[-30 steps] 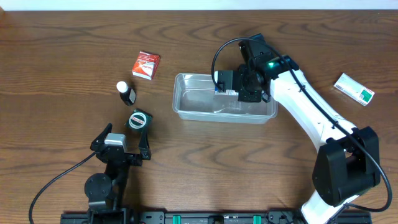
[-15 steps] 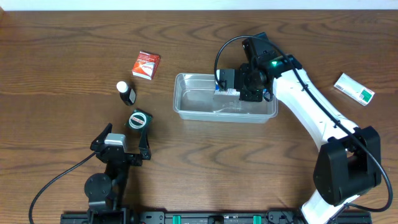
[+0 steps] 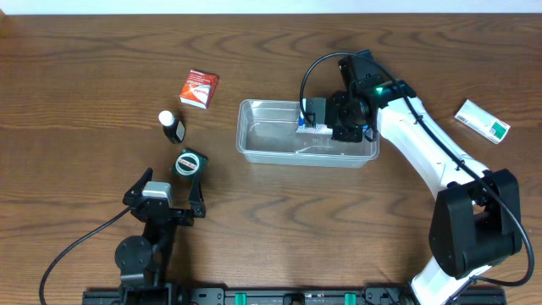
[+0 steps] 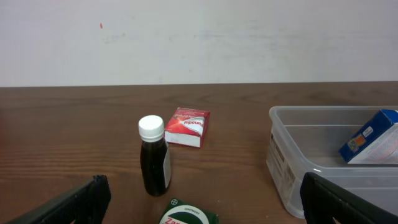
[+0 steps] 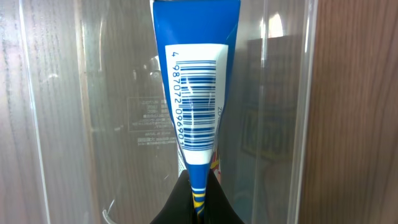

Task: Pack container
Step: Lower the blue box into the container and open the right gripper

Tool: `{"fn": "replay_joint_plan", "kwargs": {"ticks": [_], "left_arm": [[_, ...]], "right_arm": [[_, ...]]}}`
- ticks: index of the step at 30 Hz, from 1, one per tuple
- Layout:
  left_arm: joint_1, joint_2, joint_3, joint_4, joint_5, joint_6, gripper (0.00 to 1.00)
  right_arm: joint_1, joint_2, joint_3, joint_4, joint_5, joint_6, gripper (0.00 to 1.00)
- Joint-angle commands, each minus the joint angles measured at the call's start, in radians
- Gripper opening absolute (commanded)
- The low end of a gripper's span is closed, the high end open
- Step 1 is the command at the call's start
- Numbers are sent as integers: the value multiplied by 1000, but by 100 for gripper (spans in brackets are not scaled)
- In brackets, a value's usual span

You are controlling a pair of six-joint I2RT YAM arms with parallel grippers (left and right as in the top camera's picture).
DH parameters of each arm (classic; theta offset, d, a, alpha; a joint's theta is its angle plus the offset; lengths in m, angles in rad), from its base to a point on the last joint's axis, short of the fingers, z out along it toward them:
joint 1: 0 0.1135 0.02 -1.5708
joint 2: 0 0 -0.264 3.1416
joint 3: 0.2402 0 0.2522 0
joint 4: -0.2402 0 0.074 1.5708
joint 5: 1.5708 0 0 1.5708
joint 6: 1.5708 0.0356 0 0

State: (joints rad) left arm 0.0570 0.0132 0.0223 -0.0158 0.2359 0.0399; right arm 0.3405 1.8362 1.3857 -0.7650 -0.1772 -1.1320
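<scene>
The robot's right gripper needs to release the blue and white box, since the box hangs between the sides of the clear container and would end up inside the container.
The clear container [image 3: 254, 144] sits mid-table; it shows at the right of the left wrist view [image 4: 283, 155] and fills the right wrist view [image 5: 56, 124]. My right gripper [image 3: 326, 127] is shut on a blue and white box [image 3: 312, 127] with a barcode [image 5: 196, 106], held inside the container's right half; the box also shows tilted in the left wrist view [image 4: 370, 137]. My left gripper [image 3: 165, 203] is open and empty near the table's front left, just in front of a green ointment tin [image 3: 190, 163].
A dark bottle with a white cap [image 3: 172, 126] and a red box [image 3: 199, 88] stand left of the container. A white and green box [image 3: 483, 120] lies at the far right. The green tin shows in the left wrist view [image 4: 186, 214].
My right gripper has shifted slightly right and nearer with the blue box, staying inside the container. The left arm has not moved.
</scene>
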Motion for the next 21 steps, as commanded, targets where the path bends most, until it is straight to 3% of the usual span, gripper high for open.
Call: {"fn": "replay_joint_plan", "kwargs": {"ticks": [1,3,5,11,21], "left_arm": [[-1,-1,-18,-32,11,-8,98],[-1,-1,-18,-32,11,-8,98],[-1,-1,-18,-32,11,-8,98],[-1,-1,-18,-32,11,-8,98],[-1,-1,-18,-32,11,-8,98]], "right_arm": [[-10,-1,-3,6,-22,-10,1],[-9,-1,-3,6,-23,-5,7],[-9,-1,-3,5,-22,-5,25],[-9,-1,-3,-2,-22,17,39],[-7,-2,-3,-64,-21,50,39]]}}
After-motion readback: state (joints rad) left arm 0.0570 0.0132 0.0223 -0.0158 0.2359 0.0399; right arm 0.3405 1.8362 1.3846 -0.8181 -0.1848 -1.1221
